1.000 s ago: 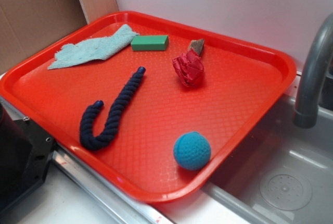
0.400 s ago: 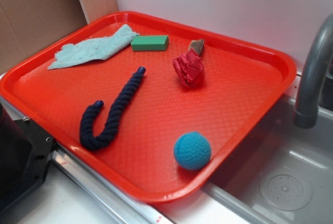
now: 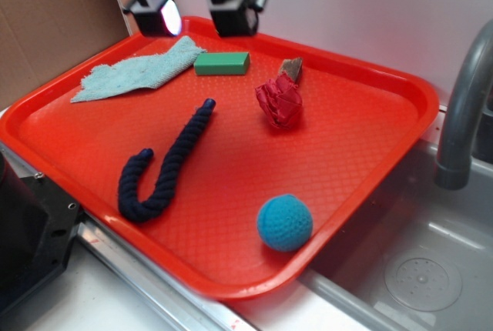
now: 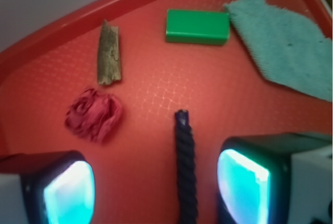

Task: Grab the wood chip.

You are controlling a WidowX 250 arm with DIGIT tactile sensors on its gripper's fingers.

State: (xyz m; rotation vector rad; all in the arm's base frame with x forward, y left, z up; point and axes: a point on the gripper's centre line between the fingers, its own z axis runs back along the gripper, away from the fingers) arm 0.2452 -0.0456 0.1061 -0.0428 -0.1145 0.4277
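I will pick the wood chip (image 4: 109, 52) up off the red tray next. I should grab the chip by its long side edges and leave its pointed tip (image 4: 106, 24) free.
The wood chip (image 3: 292, 68) (image 4: 109, 52) is a small rough brown-grey sliver lying on the red tray (image 3: 362, 146) near its far rim, just behind the red wrinkly wad (image 3: 280, 102) (image 4: 94, 114). My gripper (image 3: 196, 17) (image 4: 156, 190) hangs high over the tray's far left part, above the green block (image 3: 222, 63) (image 4: 197, 26) and well left of the chip. Its two fingers stand wide apart, glowing pads facing each other, with nothing held between them. In the wrist view the dark rope's end (image 4: 186, 161) shows between the fingers on the tray below.
A dark blue rope (image 3: 163, 168) curves across the tray's middle left. A pale green cloth (image 3: 139, 71) lies at the far left, and a blue knitted ball (image 3: 284, 222) near the front rim. A grey faucet (image 3: 462, 108) and sink (image 3: 420, 269) stand to the right.
My gripper has come down and to the right from the top left corner into full view over the tray's far left. The objects on the tray have not moved.
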